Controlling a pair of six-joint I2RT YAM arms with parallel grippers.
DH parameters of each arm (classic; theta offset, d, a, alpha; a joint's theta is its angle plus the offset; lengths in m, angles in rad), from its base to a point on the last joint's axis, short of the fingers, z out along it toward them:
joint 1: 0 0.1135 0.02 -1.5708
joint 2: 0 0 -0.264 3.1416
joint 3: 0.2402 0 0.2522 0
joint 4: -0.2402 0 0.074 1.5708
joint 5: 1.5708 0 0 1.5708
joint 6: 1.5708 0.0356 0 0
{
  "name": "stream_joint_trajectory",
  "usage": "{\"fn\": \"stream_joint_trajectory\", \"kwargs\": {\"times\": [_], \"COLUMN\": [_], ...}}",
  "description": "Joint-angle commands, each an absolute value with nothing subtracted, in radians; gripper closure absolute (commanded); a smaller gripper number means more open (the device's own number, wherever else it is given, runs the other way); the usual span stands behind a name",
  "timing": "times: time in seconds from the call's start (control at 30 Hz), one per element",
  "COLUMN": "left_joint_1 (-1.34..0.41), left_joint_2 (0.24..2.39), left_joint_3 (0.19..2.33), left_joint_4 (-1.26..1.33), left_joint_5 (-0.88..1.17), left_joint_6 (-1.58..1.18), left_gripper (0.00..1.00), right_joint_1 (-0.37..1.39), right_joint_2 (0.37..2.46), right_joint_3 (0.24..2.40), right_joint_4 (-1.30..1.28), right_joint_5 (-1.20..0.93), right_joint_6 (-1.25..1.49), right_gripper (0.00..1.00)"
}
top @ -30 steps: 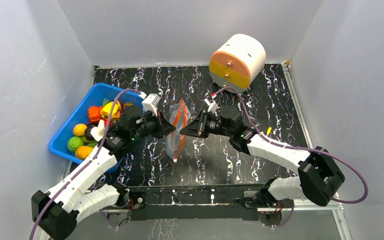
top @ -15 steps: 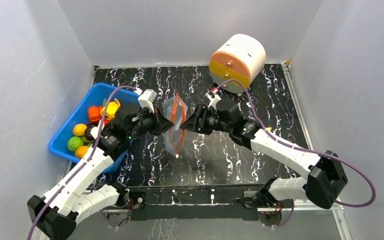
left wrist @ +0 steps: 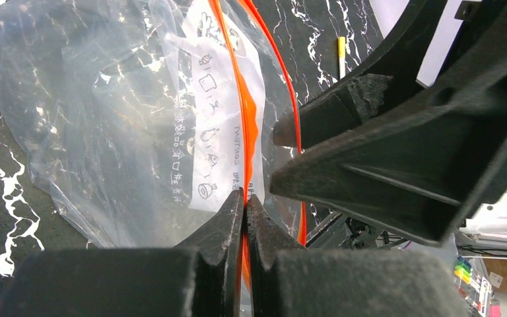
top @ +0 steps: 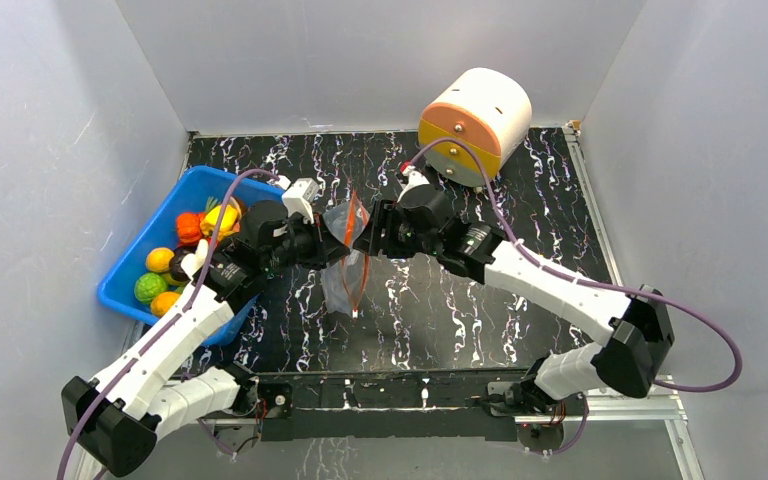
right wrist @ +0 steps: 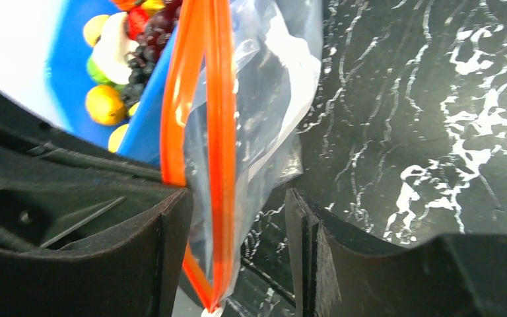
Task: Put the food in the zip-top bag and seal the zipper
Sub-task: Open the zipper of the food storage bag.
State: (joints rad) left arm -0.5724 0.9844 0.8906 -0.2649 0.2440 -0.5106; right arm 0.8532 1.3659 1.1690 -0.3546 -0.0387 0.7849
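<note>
My right gripper pinches only the zip-top bag's free orange zipper strip (top: pixel 366 252) mid-length next, opposite my left gripper, to hold the bag's opening open for food.
The zip-top bag (top: pixel 341 283) hangs upright between my two grippers, above the dark marbled table. My left gripper (left wrist: pixel 245 196) is shut on the zipper (left wrist: pixel 240 99), pinching the orange strip just under the bag's white label (left wrist: pixel 219 142). My right gripper (right wrist: pixel 236 195) stands open. Only one of the two orange zipper strips (right wrist: pixel 219 132) hangs between its fingers (right wrist: pixel 171 244), the two come together higher up, and the right finger is clear of them. From above, both grippers (top: pixel 336 250) (top: pixel 364 242) meet at the bag's mouth. The food (top: pixel 173 258) lies in the blue bin (top: pixel 126 272) at the left. No food shows inside the bag.
A round cream drawer unit (top: pixel 475 118) with orange and yellow fronts stands at the back right. A small yellow item (top: pixel 537 262) lies on the table beside my right forearm. The blue bin (right wrist: pixel 146 122) sits to the left of the bag.
My right gripper has opened from shut and shifted farther along the bag's mouth toward the back. The left gripper has kept its hold on the zipper, shifting little.
</note>
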Motion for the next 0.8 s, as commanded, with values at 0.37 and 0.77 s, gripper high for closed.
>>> {"fn": "stream_joint_trajectory", "kwargs": {"times": [0.37,0.77], "left_joint_1": [-0.57,-0.569], "left_joint_2": [0.939,0.969], "left_joint_3": [0.941,0.997], "left_joint_4": [-0.348,-0.432], "left_joint_5": [0.206,0.175], "left_joint_6": [-0.495,-0.459], "left_gripper": [1.0,1.0], "right_joint_1": [0.877,0.874], "right_joint_2": [1.353,1.29], "right_joint_3": [1.224,1.121], "right_joint_4": [-0.525,-0.447], "right_joint_5": [0.327,0.321], "right_joint_6": [0.637,0.643], "right_gripper": [0.66,0.99]}}
